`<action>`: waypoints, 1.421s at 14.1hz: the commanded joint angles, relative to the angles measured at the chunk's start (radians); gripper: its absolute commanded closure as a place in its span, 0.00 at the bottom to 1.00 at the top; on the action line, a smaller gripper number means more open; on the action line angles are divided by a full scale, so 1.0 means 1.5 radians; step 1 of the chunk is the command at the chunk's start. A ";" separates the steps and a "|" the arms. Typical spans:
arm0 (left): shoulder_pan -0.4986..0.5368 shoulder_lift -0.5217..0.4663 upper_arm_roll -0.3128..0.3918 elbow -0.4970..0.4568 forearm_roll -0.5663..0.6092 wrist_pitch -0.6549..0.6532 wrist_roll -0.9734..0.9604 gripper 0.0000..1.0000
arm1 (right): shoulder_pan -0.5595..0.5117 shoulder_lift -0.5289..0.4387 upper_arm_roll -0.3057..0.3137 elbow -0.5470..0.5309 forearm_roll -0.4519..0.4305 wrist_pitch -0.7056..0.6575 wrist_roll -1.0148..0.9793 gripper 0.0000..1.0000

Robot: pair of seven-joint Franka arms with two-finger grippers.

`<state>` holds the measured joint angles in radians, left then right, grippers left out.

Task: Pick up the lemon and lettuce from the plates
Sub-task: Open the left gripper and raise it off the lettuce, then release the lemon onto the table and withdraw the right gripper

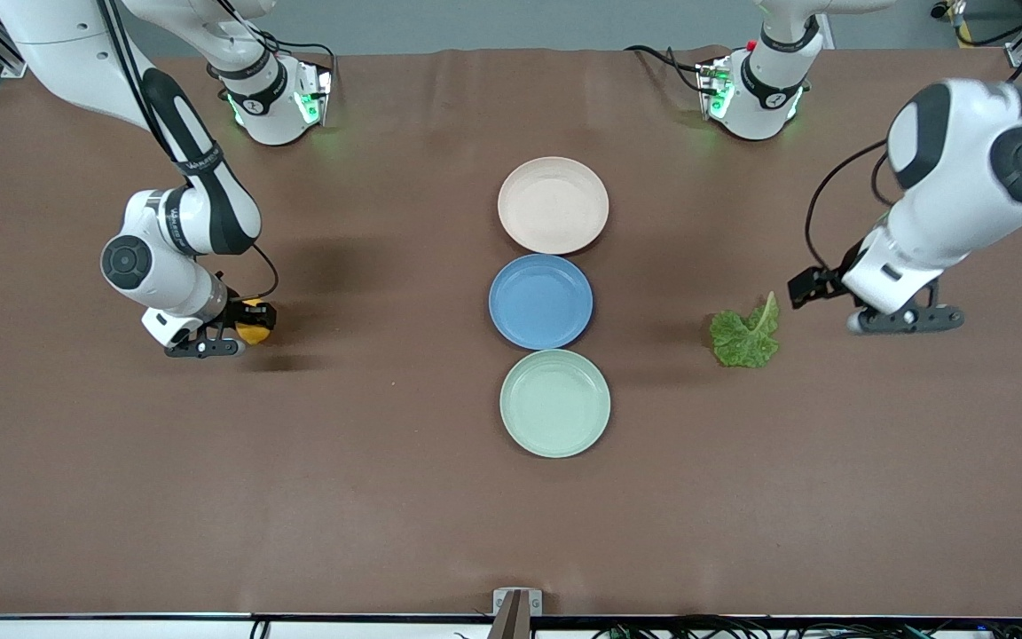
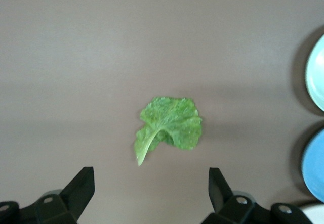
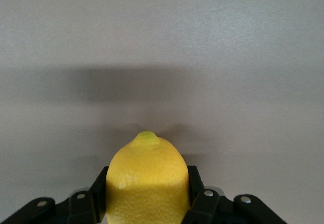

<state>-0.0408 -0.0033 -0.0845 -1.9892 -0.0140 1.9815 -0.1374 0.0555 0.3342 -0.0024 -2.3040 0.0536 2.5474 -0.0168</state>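
Note:
The lemon's tip (image 1: 253,335) (image 3: 147,136) is close over its shadow on the tabletop, so my right gripper releases the lemon next.
The lemon (image 1: 255,330) is held between the fingers of my right gripper (image 1: 249,334), low over bare table toward the right arm's end. In the right wrist view the lemon (image 3: 146,178) fills my right gripper (image 3: 147,196). The lettuce (image 1: 746,333) lies flat on the table toward the left arm's end, off the plates. My left gripper (image 1: 901,318) is open and empty above the table beside the lettuce. In the left wrist view the lettuce (image 2: 169,128) lies ahead of my left gripper (image 2: 152,193). The beige-pink plate (image 1: 553,204) and the mint plate (image 1: 554,404) are empty.
A blue plate (image 1: 540,302) lies between the two other plates in a row at mid-table, also empty. The left wrist view shows the edges of the mint plate (image 2: 316,72) and the blue plate (image 2: 314,168). Brown table cover (image 1: 342,497) spreads all round.

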 commanded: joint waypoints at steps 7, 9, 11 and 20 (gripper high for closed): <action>0.040 -0.026 0.002 0.177 -0.002 -0.187 0.068 0.00 | 0.007 0.008 0.008 -0.001 0.031 0.017 -0.014 0.00; 0.041 -0.018 0.001 0.216 -0.002 -0.211 0.068 0.00 | 0.007 0.005 0.008 0.008 0.031 0.008 -0.012 0.00; 0.041 -0.005 0.001 0.252 -0.002 -0.228 0.067 0.00 | 0.008 -0.002 0.008 0.039 0.030 -0.037 -0.014 0.00; 0.041 0.006 0.001 0.312 -0.015 -0.246 0.071 0.00 | -0.013 -0.067 -0.008 0.322 -0.056 -0.444 -0.027 0.00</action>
<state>0.0167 -0.0033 -0.0813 -1.5551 -0.0236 1.6462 -0.0471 0.0541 0.2494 -0.0169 -1.8647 0.0109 1.9407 -0.0408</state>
